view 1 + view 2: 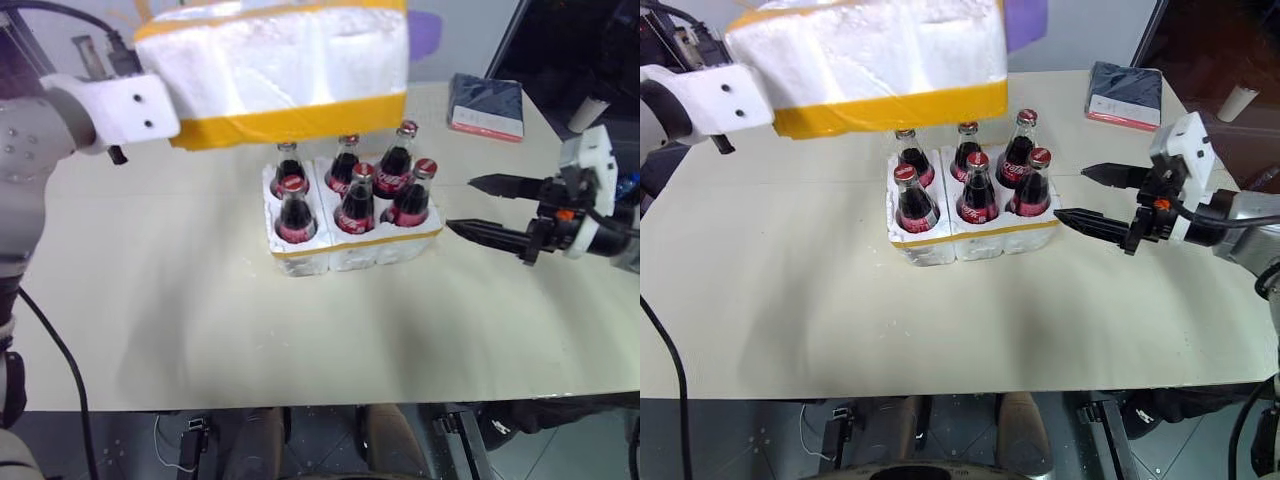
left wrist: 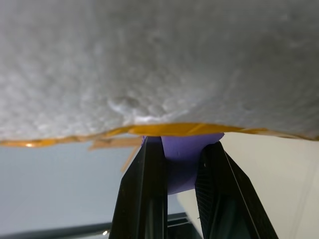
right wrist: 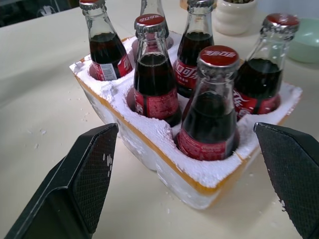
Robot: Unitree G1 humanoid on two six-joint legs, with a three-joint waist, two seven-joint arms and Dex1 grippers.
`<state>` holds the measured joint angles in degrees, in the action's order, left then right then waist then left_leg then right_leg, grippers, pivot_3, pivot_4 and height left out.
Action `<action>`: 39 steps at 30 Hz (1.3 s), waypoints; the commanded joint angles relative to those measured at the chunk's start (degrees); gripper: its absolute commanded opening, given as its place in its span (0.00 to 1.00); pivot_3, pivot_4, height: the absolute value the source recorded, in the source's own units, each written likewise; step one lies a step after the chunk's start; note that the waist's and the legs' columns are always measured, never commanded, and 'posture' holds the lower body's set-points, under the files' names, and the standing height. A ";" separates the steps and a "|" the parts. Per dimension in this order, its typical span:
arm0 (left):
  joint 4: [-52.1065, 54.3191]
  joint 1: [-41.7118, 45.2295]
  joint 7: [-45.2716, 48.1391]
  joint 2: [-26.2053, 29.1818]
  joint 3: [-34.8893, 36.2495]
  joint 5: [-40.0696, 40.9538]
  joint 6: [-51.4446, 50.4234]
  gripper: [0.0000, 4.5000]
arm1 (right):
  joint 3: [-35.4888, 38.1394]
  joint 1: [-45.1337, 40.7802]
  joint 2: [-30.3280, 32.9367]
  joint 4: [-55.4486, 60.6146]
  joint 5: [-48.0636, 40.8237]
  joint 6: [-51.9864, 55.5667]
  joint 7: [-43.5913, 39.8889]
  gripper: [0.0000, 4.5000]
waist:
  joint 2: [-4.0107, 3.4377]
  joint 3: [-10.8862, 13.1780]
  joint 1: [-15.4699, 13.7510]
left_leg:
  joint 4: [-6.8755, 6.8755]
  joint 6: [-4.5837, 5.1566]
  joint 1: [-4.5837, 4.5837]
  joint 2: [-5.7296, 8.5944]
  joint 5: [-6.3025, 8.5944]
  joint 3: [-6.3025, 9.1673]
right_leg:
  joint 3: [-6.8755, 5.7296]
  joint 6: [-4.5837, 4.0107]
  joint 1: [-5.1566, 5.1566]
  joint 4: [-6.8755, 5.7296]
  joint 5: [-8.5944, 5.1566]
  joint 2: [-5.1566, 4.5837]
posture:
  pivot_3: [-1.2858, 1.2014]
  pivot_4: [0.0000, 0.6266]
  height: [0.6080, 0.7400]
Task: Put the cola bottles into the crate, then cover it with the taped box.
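Observation:
My left gripper moves the taped box onto the crate next, before it opens, since the box's yellow lower edge hangs tilted above and behind the crate.
The taped box (image 1: 280, 70), white foam with broad yellow tape bands, hangs tilted in the air above and behind the crate, held at its left end by my left gripper (image 2: 183, 142), which is shut on the purple piece there. The crate (image 1: 310, 258), a white foam tray with a yellow strip on its front, sits mid-table. Several cola bottles (image 1: 356, 205) with red caps stand upright in its wells. Just right of the crate, my right gripper (image 1: 459, 204) is open with nothing in it, pointing at the crate's right side without touching it.
A dark blue book (image 1: 487, 105) lies at the table's back right, with a white cylinder (image 1: 590, 112) beyond it. The purple piece (image 1: 425, 35) shows behind the box. A white jar (image 3: 234, 15) and a green bowl (image 3: 309, 40) stand past the crate.

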<state>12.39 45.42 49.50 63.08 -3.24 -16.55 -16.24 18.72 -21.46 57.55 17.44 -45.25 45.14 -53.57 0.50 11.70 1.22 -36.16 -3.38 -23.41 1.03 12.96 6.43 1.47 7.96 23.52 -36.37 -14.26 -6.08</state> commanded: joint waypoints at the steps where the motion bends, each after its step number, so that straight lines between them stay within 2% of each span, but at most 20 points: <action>1: 7.32 1.00 4.12 -0.08 -0.92 0.20 -4.77 0.09 | 1.10 -1.45 -0.66 -0.04 -0.10 -1.29 0.51 1.00 | 0.00 0.00 -0.04 | 0.00 0.00 0.00 0.00 0.00 0.00 | 0.00 0.00 0.00 0.00 0.00 0.00 | 0.52 0.24 0.99; 4: 9.44 2.30 5.12 -2.71 -3.10 -0.33 -6.56 0.09 | 0.82 -1.05 -1.54 0.06 0.27 -1.74 1.02 1.00 | 0.01 0.00 -0.33 | -0.02 0.00 0.03 0.00 0.00 0.01 | -0.01 0.00 -0.07 0.01 0.00 0.00 | 0.52 0.24 0.99; 12: 9.47 3.79 6.30 -5.56 -8.58 -4.64 -3.62 0.09 | 3.09 2.93 -2.38 2.86 0.19 -1.83 2.13 1.00 | 0.02 0.01 -0.25 | -0.01 0.00 0.02 0.00 0.00 0.03 | -0.01 0.00 -0.06 0.04 0.00 0.01 | 0.52 0.24 0.99; 19: 7.84 5.96 8.06 -5.56 -10.14 -7.63 1.25 0.09 | 6.78 6.67 -2.80 4.53 -0.71 -1.64 3.53 1.00 | 0.02 0.01 -0.44 | -0.07 0.00 0.01 0.00 0.00 0.04 | -0.01 0.00 -0.09 0.05 0.00 0.01 | 0.52 0.24 0.99; 20: 7.39 6.27 8.28 -5.29 -10.02 -7.96 2.07 0.28 | 6.97 6.99 -3.00 4.76 -0.78 -1.71 3.70 1.00 | 0.02 0.01 -0.41 | -0.07 0.00 0.02 0.00 0.00 0.04 | -0.01 0.00 -0.10 0.05 0.00 0.01 | 0.52 0.24 0.99; 21: 6.90 6.54 8.44 -5.19 -9.79 -8.10 2.68 0.36 | 6.97 7.20 -3.23 4.96 -0.82 -1.82 3.94 1.00 | 0.02 0.01 -0.37 | -0.07 0.00 0.02 0.00 0.00 0.04 | -0.01 0.00 -0.11 0.06 0.00 0.01 | 0.52 0.24 0.99; 26: 7.39 6.15 9.90 -4.98 -7.69 -6.85 2.80 0.95 | 6.62 7.25 -3.94 4.77 -0.77 -2.22 4.55 1.00 | 0.02 0.01 -0.20 | -0.06 0.00 0.02 0.00 0.00 0.04 | 0.00 0.00 -0.10 0.05 0.00 0.01 | 0.52 0.24 0.99; 27: 8.08 5.54 10.34 -4.87 -7.07 -6.34 2.19 0.99 | 6.44 7.12 -3.97 4.54 -0.66 -2.32 4.50 1.00 | 0.02 0.01 -0.21 | -0.06 0.00 0.03 0.00 0.00 0.04 | 0.00 0.00 -0.10 0.06 0.00 0.01 | 0.52 0.24 0.99; 39: 13.04 2.46 12.60 -4.07 -3.44 -3.98 -3.03 0.99 | 2.88 2.59 -3.30 0.11 1.07 -3.61 2.47 1.00 | 0.02 0.01 -0.18 | -0.07 0.00 0.04 0.00 0.00 0.04 | -0.01 0.00 -0.11 0.05 0.00 0.01 | 0.52 0.24 0.99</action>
<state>23.95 47.31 62.13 58.05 -9.35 -20.66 -18.63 20.84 -17.62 53.76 17.48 -44.15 42.87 -50.77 0.52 11.70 1.04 -36.22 -3.37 -23.38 1.03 12.96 6.47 1.47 7.97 23.42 -36.33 -14.27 -6.07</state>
